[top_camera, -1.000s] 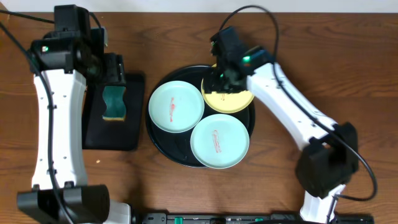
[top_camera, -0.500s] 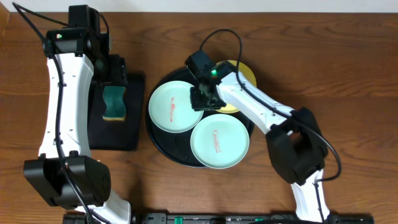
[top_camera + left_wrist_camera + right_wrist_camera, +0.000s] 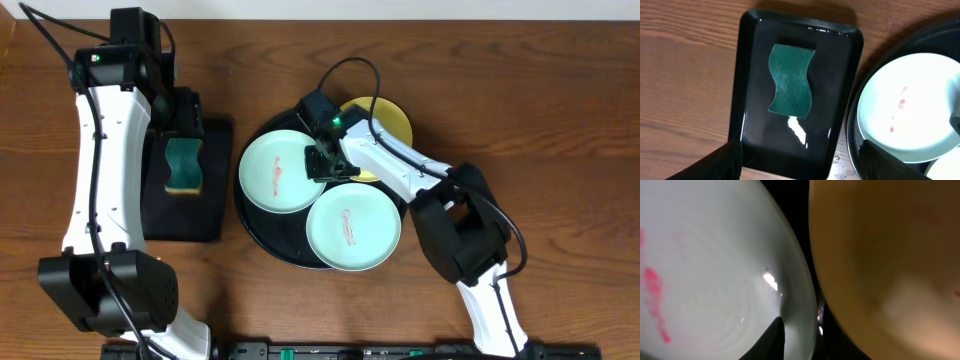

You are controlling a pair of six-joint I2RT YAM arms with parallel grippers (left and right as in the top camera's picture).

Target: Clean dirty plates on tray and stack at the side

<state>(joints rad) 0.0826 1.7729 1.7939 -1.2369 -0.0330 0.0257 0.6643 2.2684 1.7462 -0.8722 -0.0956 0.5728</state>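
The green sponge needs its bottom free to clean plates, so my left gripper will pick it up next from above and pinch its long sides mid-length (image 3: pixel 184 165) (image 3: pixel 791 81).
The round black tray (image 3: pixel 262 225) holds three plates. A mint-blue plate (image 3: pixel 275 175) with a red smear lies at its left, a second smeared mint-blue plate (image 3: pixel 352 228) at the front, and a yellow plate (image 3: pixel 392 120) at the back right, over the rim. My right gripper (image 3: pixel 322 160) is down at the left mint plate's right edge. In the right wrist view one finger (image 3: pixel 800 330) rests inside that plate's rim (image 3: pixel 705 270), beside the yellow plate (image 3: pixel 890 255); the other finger is in the gap between the two plates. My left gripper (image 3: pixel 185 115) (image 3: pixel 800 170) is open and empty.
A smaller rectangular black tray (image 3: pixel 175 215) left of the round tray holds a green sponge (image 3: pixel 183 165), also in the left wrist view (image 3: pixel 790 80). That view shows the round tray's rim (image 3: pixel 875 65) and the left mint plate (image 3: pixel 910 105). Bare wood surrounds both trays.
My right gripper has moved left from the yellow plate to the left mint plate's edge. The yellow plate now lies farther back and right. The left arm has shifted slightly right.
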